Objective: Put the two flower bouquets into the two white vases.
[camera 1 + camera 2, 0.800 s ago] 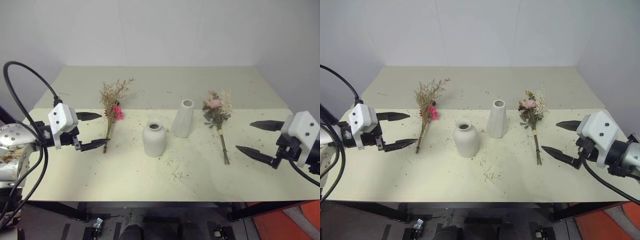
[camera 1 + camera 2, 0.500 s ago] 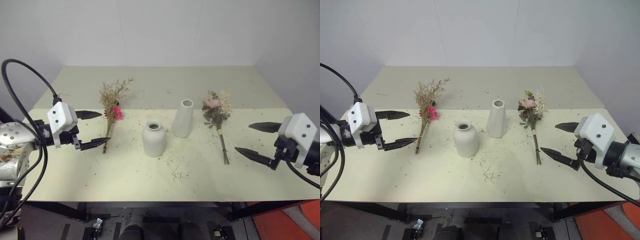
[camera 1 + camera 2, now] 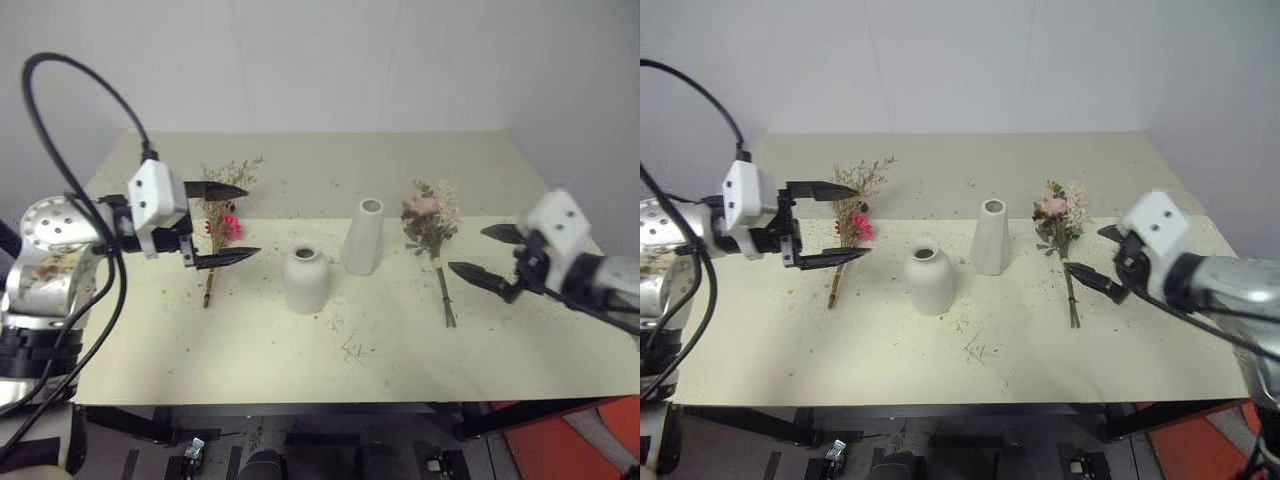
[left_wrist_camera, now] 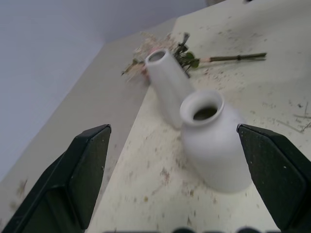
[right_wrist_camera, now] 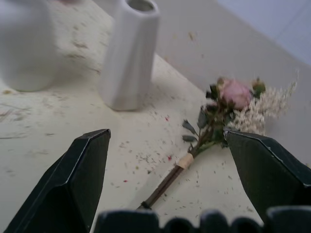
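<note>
My right gripper grips the bouquet's taped stems next, since dry petals and brittle sprigs crowd the head of the rose bouquet (image 3: 430,212).
The tan dried-grass bouquet with a magenta flower (image 3: 222,212) lies on the left of the cream table (image 3: 250,360). My left gripper (image 3: 250,221) is open above it, its fingers framing the flower and pointing toward the vases. The short round vase (image 3: 305,280) and the tall slim vase (image 3: 365,237) stand upright mid-table, both empty. To their right lies the pink rose bouquet (image 3: 430,212), stem toward the front edge. My right gripper (image 3: 467,249) is open just right of that stem, apart from it. In the right wrist view the rose bouquet (image 5: 233,97) lies between the open fingers (image 5: 73,174).
Dry plant crumbs (image 3: 350,348) are scattered over the table. A black cable (image 3: 70,80) loops above my left arm. A white wall stands behind the table, and its front edge runs close to me.
My left gripper has swung right and up over the dried-grass bouquet. My right gripper has moved left, close to the rose bouquet's stem. Both remain open; bouquets and vases have not moved.
</note>
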